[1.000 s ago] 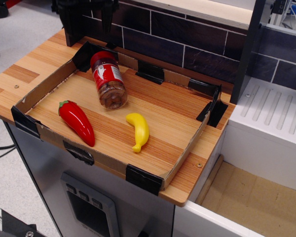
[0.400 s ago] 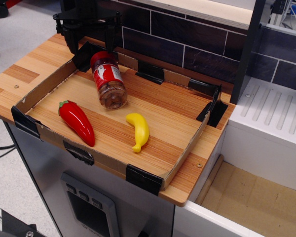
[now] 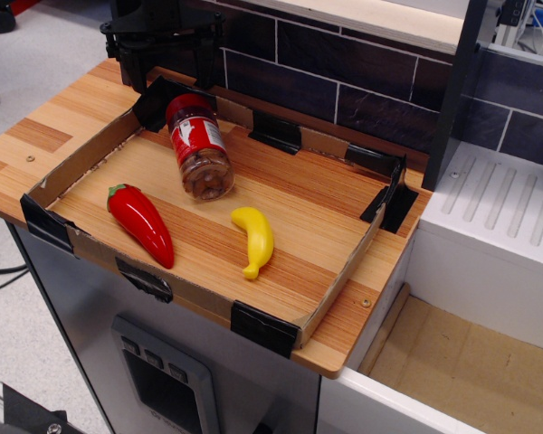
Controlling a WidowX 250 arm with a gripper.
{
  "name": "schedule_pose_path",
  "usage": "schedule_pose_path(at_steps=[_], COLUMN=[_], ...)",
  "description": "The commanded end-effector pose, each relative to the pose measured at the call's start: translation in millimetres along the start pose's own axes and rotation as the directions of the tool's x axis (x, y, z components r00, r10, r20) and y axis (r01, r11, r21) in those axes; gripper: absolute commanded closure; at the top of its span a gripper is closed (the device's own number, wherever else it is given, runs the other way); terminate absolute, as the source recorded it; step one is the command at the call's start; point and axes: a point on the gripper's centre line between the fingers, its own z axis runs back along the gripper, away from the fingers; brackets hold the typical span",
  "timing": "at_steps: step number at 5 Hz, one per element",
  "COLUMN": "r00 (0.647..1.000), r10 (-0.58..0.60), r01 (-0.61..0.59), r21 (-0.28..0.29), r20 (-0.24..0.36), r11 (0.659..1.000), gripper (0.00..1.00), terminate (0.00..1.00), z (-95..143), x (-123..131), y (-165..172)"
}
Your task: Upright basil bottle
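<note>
My gripper grabs the basil bottle by its red cap (image 3: pixel 189 108) next, to set it upright on the bottle's clear base (image 3: pixel 209 185).
The plastic bottle (image 3: pixel 199 145) lies on its side in the far left part of the cardboard tray (image 3: pixel 81 163). Its red cap points toward the back wall and its clear base points toward the front. It has a red-and-white label and brownish contents. My black gripper (image 3: pixel 167 80) hangs above and just behind the bottle's cap, at the tray's back left corner. Its two fingers (image 3: pixel 136 72) stand apart, open, with nothing between them.
A glossy red chili pepper (image 3: pixel 141 224) lies at the tray's front left. A yellow banana (image 3: pixel 253 239) lies near the tray's middle. A dark brick wall (image 3: pixel 344 81) runs behind the tray. A white drainer (image 3: pixel 498 208) stands at the right, beyond the counter edge.
The gripper has come down from the top edge toward the tray's back left corner, above the bottle's cap. The bottle, pepper and banana have not moved.
</note>
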Motion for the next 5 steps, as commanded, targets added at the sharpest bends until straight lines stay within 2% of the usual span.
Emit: schedule_pose_path(at_steps=[1, 5], r00=[0.999, 0.996], r10=[0.030, 0.074], r01=[-0.031, -0.077], r21=[0.044, 0.060], r20=[0.027, 0.050], r11=[0.999, 0.995], gripper=[0.00, 0.00], terminate=[0.00, 0.00], z=[-1, -28], x=[1, -9], y=[0, 5])
